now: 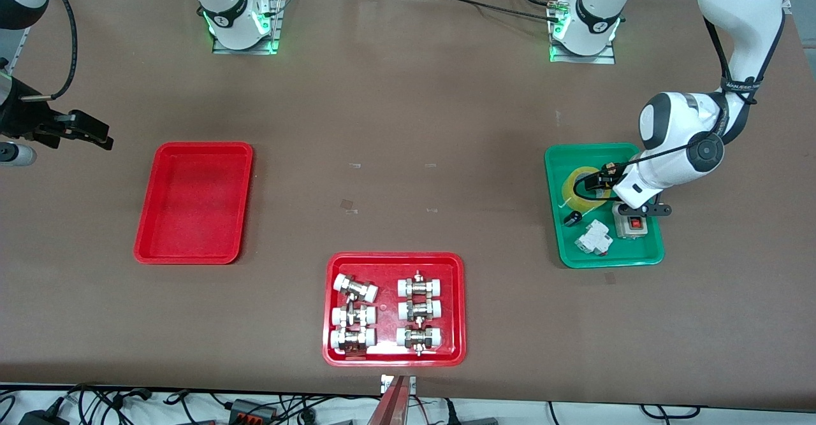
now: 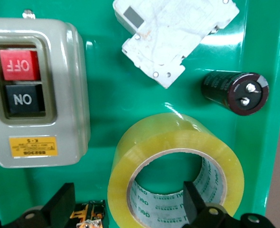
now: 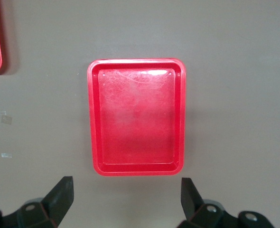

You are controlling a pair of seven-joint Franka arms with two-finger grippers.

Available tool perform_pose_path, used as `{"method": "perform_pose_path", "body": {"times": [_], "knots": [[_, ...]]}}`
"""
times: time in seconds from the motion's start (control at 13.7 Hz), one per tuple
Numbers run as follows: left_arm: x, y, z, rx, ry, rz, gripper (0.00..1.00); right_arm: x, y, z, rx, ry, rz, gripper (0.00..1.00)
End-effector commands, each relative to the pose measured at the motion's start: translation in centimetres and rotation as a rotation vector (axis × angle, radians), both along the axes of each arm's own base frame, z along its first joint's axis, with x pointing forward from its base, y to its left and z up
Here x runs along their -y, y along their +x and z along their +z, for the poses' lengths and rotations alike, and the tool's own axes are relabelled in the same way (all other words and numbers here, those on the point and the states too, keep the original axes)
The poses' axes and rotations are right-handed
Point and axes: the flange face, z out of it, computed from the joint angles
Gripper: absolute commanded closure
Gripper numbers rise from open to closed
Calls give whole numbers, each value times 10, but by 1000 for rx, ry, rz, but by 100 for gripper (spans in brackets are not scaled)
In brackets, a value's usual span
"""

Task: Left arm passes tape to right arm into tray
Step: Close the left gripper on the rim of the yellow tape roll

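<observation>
My left gripper has its fingers inside the tape's core and beside the tape's outer side, so I need to close it now. Closing now would hold the tape.
The tape lies flat in the green tray at the left arm's end of the table. In the left wrist view the yellowish roll is close below the camera. My left gripper is open over it. In its wrist view the gripper straddles the roll's wall: one finger is inside the core, the other outside. The plain red tray stands empty at the right arm's end. My right gripper waits open above the table beside it, and its wrist view looks down on the tray.
In the green tray with the tape are a grey ON/OFF switch box, a white breaker and a black capacitor. A red tray of white-capped fittings sits nearest the front camera.
</observation>
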Motion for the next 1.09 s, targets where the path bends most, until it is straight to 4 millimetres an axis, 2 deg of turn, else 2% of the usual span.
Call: {"method": "perform_pose_path", "body": {"times": [0.0,0.07,0.22,0.44,0.51,0.66,1.02], "knots": [[1,-4,2,9,1,2,6,-3,-3,8,12,-1,23,0],[1,-4,3,11,1,1,18,-3,-3,7,9,0,23,0],[1,-4,3,11,1,1,48,-4,-3,8,8,0,12,0],[-2,-6,5,14,3,5,82,-4,-4,8,6,0,11,0],[-3,-6,6,14,3,6,89,-4,-4,8,6,0,11,0],[-9,-5,10,19,3,6,99,-4,-4,8,6,0,11,0],[-17,-4,26,35,11,19,99,-5,-4,8,2,0,14,0]]}}
